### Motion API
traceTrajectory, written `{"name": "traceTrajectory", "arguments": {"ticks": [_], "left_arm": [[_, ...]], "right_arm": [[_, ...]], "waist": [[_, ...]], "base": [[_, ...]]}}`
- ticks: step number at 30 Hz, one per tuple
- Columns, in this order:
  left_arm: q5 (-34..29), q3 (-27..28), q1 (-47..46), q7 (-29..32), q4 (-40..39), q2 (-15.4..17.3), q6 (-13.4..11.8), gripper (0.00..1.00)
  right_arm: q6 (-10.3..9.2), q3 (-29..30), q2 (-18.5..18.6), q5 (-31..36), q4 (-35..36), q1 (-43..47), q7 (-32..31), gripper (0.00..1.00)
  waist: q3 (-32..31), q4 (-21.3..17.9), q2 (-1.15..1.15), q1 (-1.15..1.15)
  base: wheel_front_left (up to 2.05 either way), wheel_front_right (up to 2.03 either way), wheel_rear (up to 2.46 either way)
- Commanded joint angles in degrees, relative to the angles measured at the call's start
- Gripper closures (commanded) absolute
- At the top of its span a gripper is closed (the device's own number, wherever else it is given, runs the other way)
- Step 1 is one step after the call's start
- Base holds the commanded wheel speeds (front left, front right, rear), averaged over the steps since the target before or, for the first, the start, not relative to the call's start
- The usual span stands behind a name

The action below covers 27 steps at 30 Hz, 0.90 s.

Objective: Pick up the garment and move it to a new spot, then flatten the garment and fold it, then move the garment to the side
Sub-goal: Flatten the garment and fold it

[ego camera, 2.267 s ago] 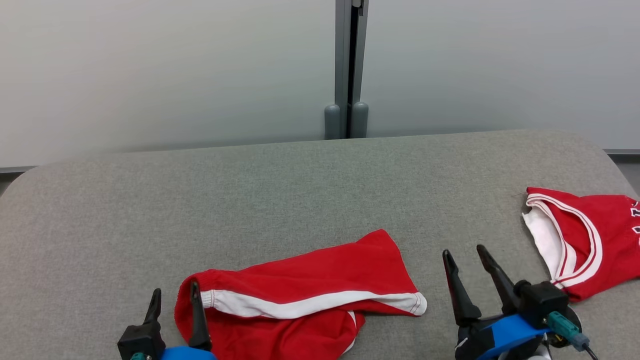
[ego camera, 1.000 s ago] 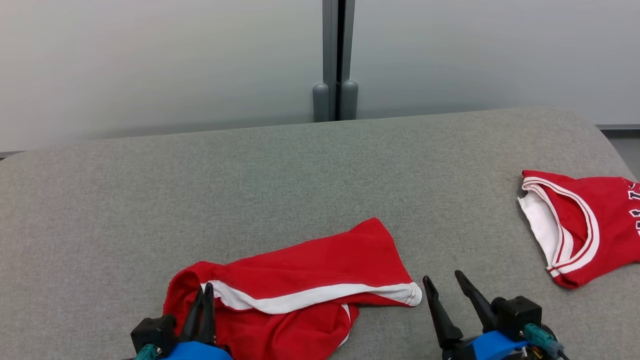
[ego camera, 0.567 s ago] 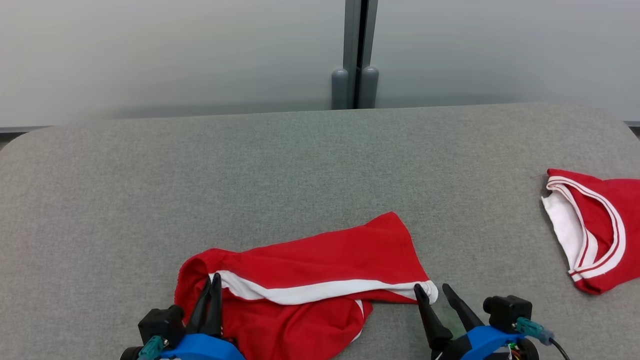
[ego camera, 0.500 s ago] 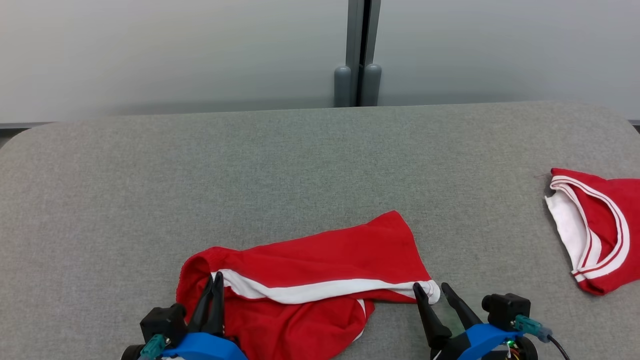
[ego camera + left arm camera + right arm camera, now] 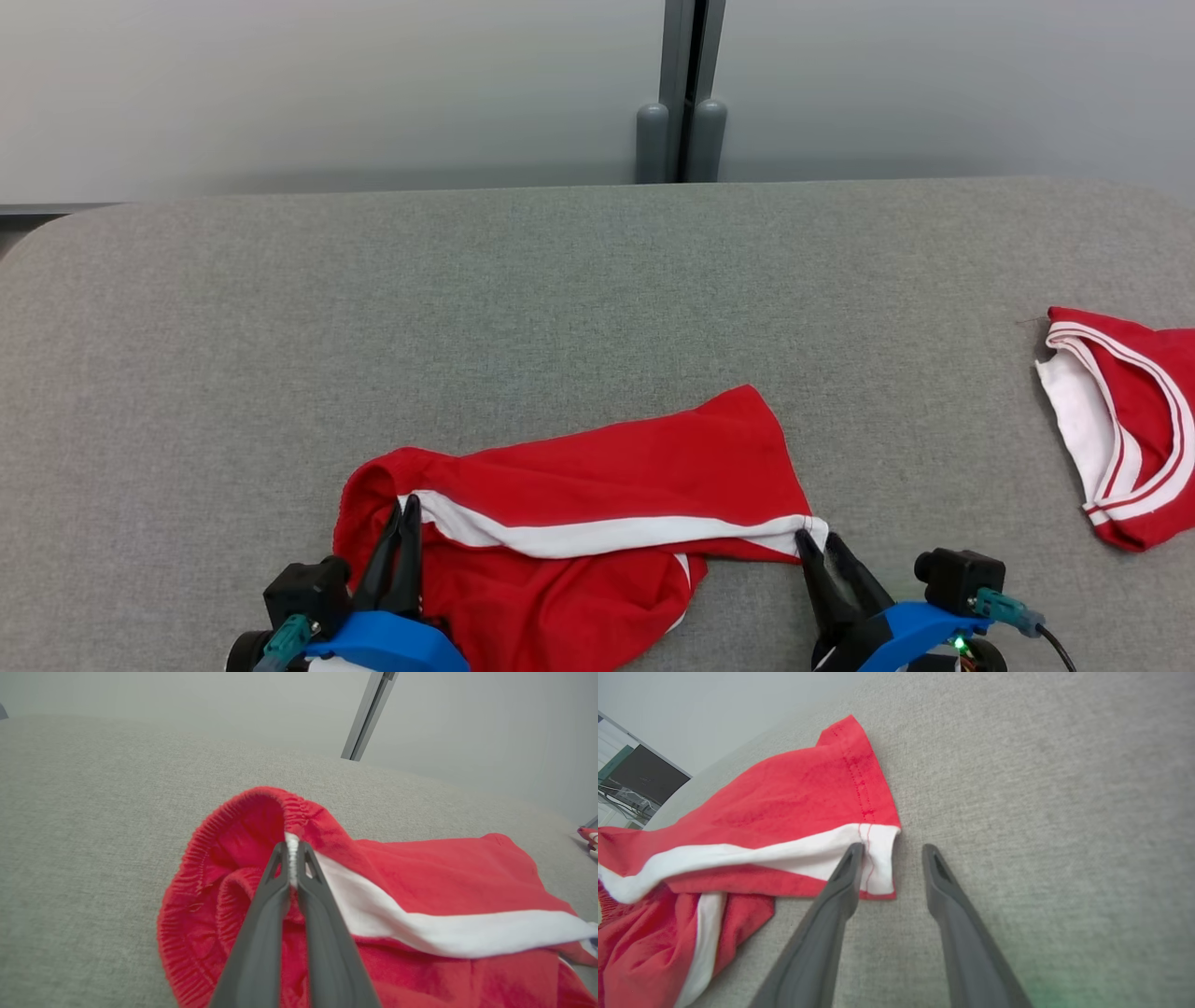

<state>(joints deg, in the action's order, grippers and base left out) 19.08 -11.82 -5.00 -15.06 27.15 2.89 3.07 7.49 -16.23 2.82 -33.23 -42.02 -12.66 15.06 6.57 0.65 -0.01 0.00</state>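
The shorts (image 5: pixel 605 482) lie slack and crumpled on the tabletop. My right gripper should grab them by the white corner at the leg hem (image 5: pixel 815 526) next.
The garment (image 5: pixel 607 485) is a pair of red shorts with a white side stripe, lying crumpled near the front of the grey padded table (image 5: pixel 560 299). My left gripper (image 5: pixel 408 504) is shut on the elastic waistband where the white stripe ends; the left wrist view shows the cloth (image 5: pixel 420 877) pinched between the tips of this gripper (image 5: pixel 292 847). At the leg hem, my right gripper (image 5: pixel 814 539) is open. In the right wrist view its fingers (image 5: pixel 893 847) straddle the white corner of the shorts (image 5: pixel 784 793), one finger lying on the hem, the other on bare table.
A second red garment with white trim (image 5: pixel 1134 420) lies at the table's right edge. A grey post (image 5: pixel 681 93) stands against the pale wall behind the table. The right wrist view catches a dark monitor (image 5: pixel 644 779) beyond the table.
My left gripper has shut on the waistband. My right gripper has moved left to the hem corner and its fingers have drawn closer together. The head camera has shifted.
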Motion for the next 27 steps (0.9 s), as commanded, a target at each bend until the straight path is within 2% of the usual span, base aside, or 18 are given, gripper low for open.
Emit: {"name": "traceTrajectory", "arguments": {"ticks": [1, 3, 10, 18, 23, 27], "left_arm": [[-0.4, 0.2, -0.8, -0.1, -0.3, 0.0, 0.0, 1.00], [-0.5, 0.3, -1.0, -0.1, -0.3, 0.0, -0.1, 1.00], [-0.2, 0.6, -1.3, -0.1, -0.6, 0.0, 0.3, 1.00], [-1.2, 1.1, -4.9, -0.2, -7.7, 0.0, 2.2, 1.00], [-2.4, -0.3, -12.6, -0.1, -10.1, 1.3, 3.9, 1.00], [-2.3, -2.7, -23.2, 1.3, -8.4, 3.4, 4.3, 1.00]], "right_arm": [[0.01, -0.9, 0.2, -0.1, 0.1, -0.6, 0.1, 0.62], [0.01, -1.5, 0.2, -0.1, 0.3, -0.9, 0.1, 1.00], [0.01, 0.4, 0.2, 1.7, 3.8, -1.0, 0.2, 1.00], [0.01, 4.7, 0.7, 2.2, 18.0, -1.0, 0.2, 1.00], [0.01, 4.2, 4.7, 0.6, 26.9, -6.4, 0.2, 1.00], [0.01, 4.0, 8.8, 0.8, 29.2, -15.0, 0.2, 1.00]], "waist": [[0.2, 0.0, 0.01, 0.00], [0.4, 0.0, 0.01, 0.00], [0.0, -0.2, 0.01, 0.00], [-4.6, -2.0, 0.01, 0.00], [-6.0, -3.3, 0.01, 0.00], [-3.9, -4.2, 0.01, 0.00]], "base": [[0.00, 0.00, 0.00], [0.00, 0.00, 0.00], [0.00, 0.00, 0.00], [0.00, 0.00, 0.00], [0.00, 0.00, 0.00], [0.00, 0.00, 0.00]]}}
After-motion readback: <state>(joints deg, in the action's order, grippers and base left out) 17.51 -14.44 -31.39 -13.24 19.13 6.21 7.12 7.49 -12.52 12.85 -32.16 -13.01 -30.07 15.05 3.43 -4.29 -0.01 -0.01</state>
